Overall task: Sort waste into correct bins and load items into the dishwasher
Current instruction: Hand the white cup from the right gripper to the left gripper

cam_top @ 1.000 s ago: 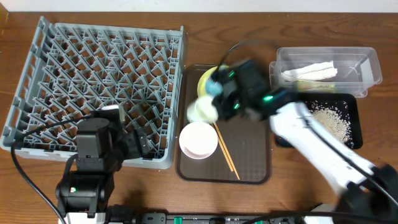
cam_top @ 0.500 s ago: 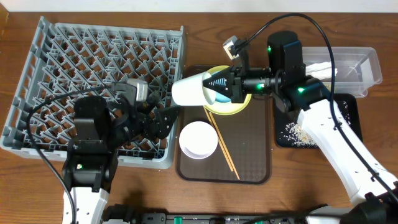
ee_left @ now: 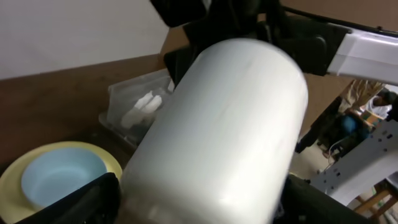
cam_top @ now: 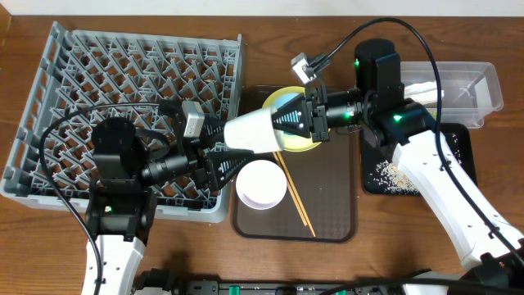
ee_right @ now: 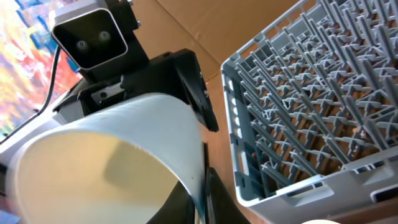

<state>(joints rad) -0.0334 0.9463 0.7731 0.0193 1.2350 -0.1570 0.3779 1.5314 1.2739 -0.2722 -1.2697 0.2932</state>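
I will grab the small white cup around its base (cam_top: 235, 133) (ee_left: 197, 186) with my left gripper next. The cup's rim then stays free, so the cup can go into the dish rack opening first.
The small white cup (cam_top: 252, 131) hangs on its side in the air between the arms, over the dish rack's right edge. My right gripper (cam_top: 299, 123) is shut on its rim, one finger inside and one outside, as the right wrist view (ee_right: 202, 186) shows. My left gripper (cam_top: 217, 153) is open, with a finger on each side of the cup's base (ee_left: 230, 124). The yellow plate (cam_top: 304, 147) holds the light blue bowl (ee_left: 59, 174). The white-pink bowl (cam_top: 261, 183) and chopsticks (cam_top: 296, 201) lie on the brown tray (cam_top: 327, 217).
The grey dish rack (cam_top: 123, 74) fills the left side. The clear tub (cam_top: 483, 86) at the back right holds the white napkin (cam_top: 407, 94). The black tray (cam_top: 458, 164) in front of it holds rice scraps (cam_top: 389, 172).
My right arm has carried the cup up off the tray and leftward. My left gripper has lifted from the rack and moved right until its fingers flank the cup's base.
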